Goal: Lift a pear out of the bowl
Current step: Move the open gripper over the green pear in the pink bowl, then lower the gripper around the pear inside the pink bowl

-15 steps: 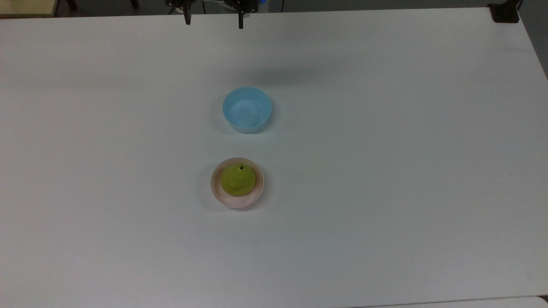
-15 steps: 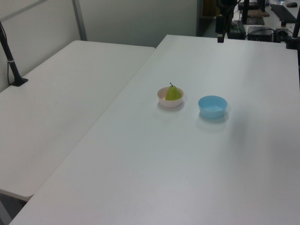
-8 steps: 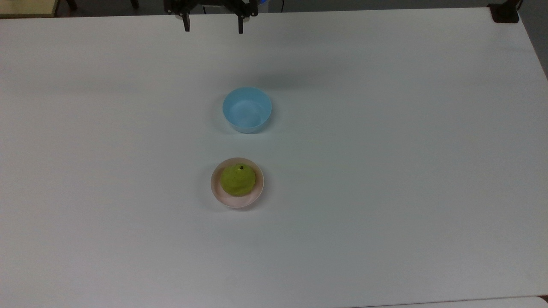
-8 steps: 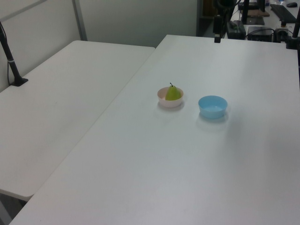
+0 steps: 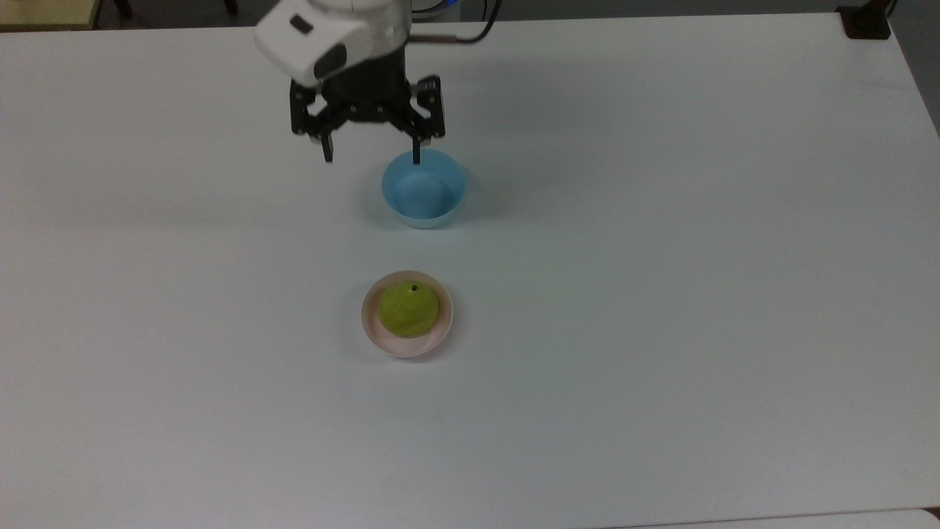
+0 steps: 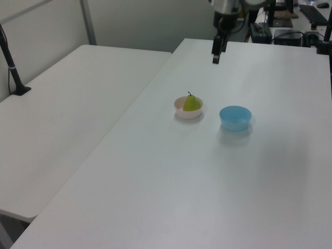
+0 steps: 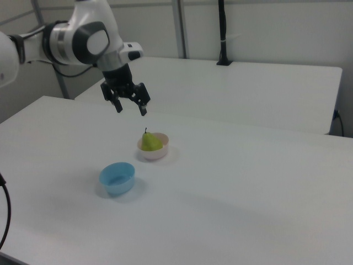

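Next, my gripper grabs the pear by its narrow top (image 6: 191,98) to pick the pear up from the pink bowl (image 6: 180,109).
A yellow-green pear (image 5: 408,309) (image 6: 191,103) (image 7: 150,142) stands upright in a small pale pink bowl (image 5: 374,332) (image 6: 180,109) (image 7: 160,152) near the middle of the white table. My gripper (image 5: 371,157) (image 7: 130,110) hangs open in the air, nothing between its black fingers (image 5: 327,150). In the top view it sits above the light blue bowl's far rim, well beyond the pear. In the left view the gripper (image 6: 215,56) is high above the table, behind both bowls.
An empty light blue bowl (image 5: 424,188) (image 6: 235,118) (image 7: 117,178) stands beside the pink one. A second white table (image 6: 62,93) adjoins this one. A black post (image 7: 222,33) stands on it, and a black clamp (image 5: 866,22) sits at a table corner.
The arm has swung in over the table and come down towards the bowls, its fingers now over the blue bowl's rim in the top view. Pear and bowls have not moved.
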You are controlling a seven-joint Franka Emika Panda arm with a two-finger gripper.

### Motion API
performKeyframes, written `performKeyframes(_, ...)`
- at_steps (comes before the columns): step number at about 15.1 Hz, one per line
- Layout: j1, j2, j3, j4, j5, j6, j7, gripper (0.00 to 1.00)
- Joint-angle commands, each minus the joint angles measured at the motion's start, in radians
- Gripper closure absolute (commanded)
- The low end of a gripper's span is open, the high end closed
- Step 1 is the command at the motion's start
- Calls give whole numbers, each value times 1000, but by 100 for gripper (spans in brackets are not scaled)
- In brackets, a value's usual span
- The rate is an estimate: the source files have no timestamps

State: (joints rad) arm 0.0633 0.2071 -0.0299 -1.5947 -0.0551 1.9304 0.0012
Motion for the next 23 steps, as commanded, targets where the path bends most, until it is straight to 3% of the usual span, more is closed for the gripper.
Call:
performKeyframes(1, 7, 107, -10, 38, 8, 106, -18, 0)
performKeyframes(10, 12, 281, -5, 38, 8, 332, -15, 0)
performKeyframes(16, 32, 322, -2, 38, 3, 393, 11, 0)
performKeyframes(17, 32, 327, -2, 38, 1, 400, 11, 2)
performKeyframes(19, 29, 328, -2, 38, -14, 401, 7, 19)
performKeyframes(23, 30, 339, -2, 35, -17, 403, 2, 29)
